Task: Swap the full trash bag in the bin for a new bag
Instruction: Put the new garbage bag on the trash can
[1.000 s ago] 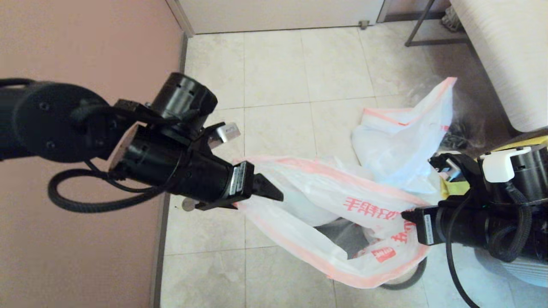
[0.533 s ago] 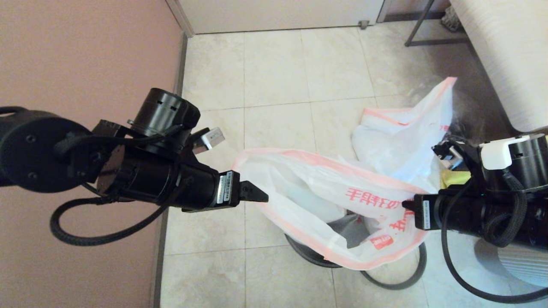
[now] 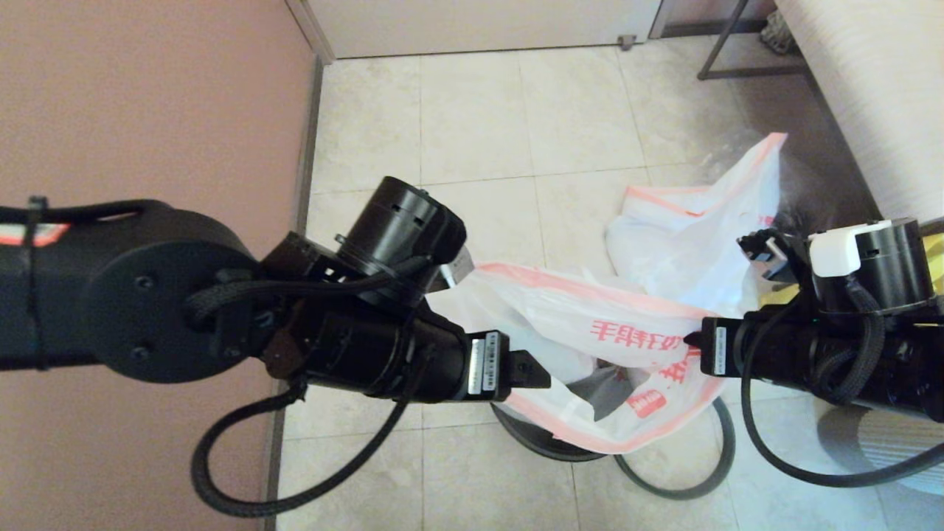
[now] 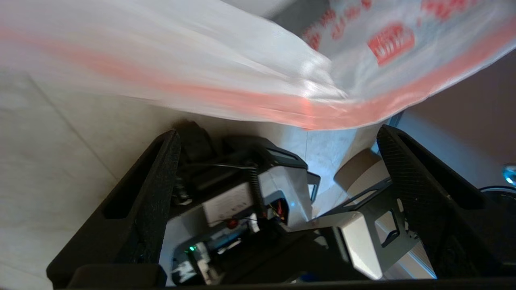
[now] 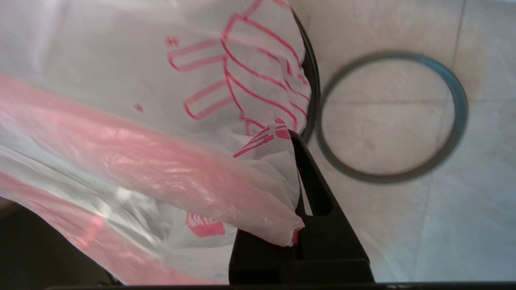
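Observation:
My left gripper is to grab the new bag's pink hem next, because that hem stands up while the bag's thin film hangs loose below.
The new bag (image 3: 627, 343), thin and white with red characters and a pink hem, hangs spread over the black bin (image 3: 542, 442). My right gripper (image 3: 693, 341) is shut on its right edge; in the right wrist view the film is bunched between the black fingers (image 5: 312, 181). My left gripper (image 3: 544, 375) sits above the bag's left side, over the hem (image 4: 282, 108). Its fingers (image 4: 161, 173) stand wide apart with nothing between them. The full trash bag (image 3: 686, 236) lies on the floor behind. The bin's grey ring (image 5: 459, 121) lies loose on the tiles beside the bin's rim (image 5: 313, 80).
A pink wall (image 3: 147, 110) runs close along the left arm. A pale cushioned seat (image 3: 870, 96) and a metal frame leg (image 3: 726, 44) stand at the back right. Something yellow (image 3: 935, 254) shows behind the right arm. Tiled floor stretches toward the door.
The left arm has swung to the right, from the bag's far left corner to above its left edge. The bag's mouth has narrowed and sunk. The right gripper keeps its hold.

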Motion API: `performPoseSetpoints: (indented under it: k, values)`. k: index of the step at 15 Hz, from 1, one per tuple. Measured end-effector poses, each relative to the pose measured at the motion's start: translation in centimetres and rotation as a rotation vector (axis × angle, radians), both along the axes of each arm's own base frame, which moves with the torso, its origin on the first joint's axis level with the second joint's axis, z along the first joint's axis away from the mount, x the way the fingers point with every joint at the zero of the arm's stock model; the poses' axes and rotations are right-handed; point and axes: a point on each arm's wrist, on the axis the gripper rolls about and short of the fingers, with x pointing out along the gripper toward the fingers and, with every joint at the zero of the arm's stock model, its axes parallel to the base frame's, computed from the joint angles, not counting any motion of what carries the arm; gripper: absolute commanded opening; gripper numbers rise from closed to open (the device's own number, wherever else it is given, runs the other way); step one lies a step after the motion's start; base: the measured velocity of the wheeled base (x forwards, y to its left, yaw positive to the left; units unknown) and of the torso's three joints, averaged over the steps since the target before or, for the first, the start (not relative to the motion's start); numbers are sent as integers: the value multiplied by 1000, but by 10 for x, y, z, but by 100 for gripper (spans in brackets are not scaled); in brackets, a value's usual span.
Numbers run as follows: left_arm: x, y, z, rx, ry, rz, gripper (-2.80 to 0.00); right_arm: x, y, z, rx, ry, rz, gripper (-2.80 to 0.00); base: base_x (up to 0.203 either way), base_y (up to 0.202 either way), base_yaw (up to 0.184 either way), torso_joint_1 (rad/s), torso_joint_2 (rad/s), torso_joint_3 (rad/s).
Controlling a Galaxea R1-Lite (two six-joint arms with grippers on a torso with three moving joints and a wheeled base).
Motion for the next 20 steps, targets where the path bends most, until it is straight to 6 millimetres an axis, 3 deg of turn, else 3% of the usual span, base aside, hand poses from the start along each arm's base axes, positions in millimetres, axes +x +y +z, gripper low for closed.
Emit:
performPoseSetpoints:
  k: [5,11,12,16,20]
  values:
    - [17,-30,-36,-1,50,94,0,3,1,1,17,-21,-8,-280,0,0,0,0,0,0]
    - [49,-28,-53,-40,-42,270,0,2,-1,3,20,-28,-25,-280,0,0,0,0,0,0]
    - [59,-25,-51,-75,-68,297,-280,1,-2,4,21,-30,-26,-280,0,0,0,0,0,0]
    - [68,-17,-53,-82,-81,329,-280,5,-3,3,24,-38,-37,-280,0,0,0,0,0,0]
    - [80,-20,-50,-86,-96,339,-280,21,5,3,31,-46,-25,-280,0,0,0,0,0,0]
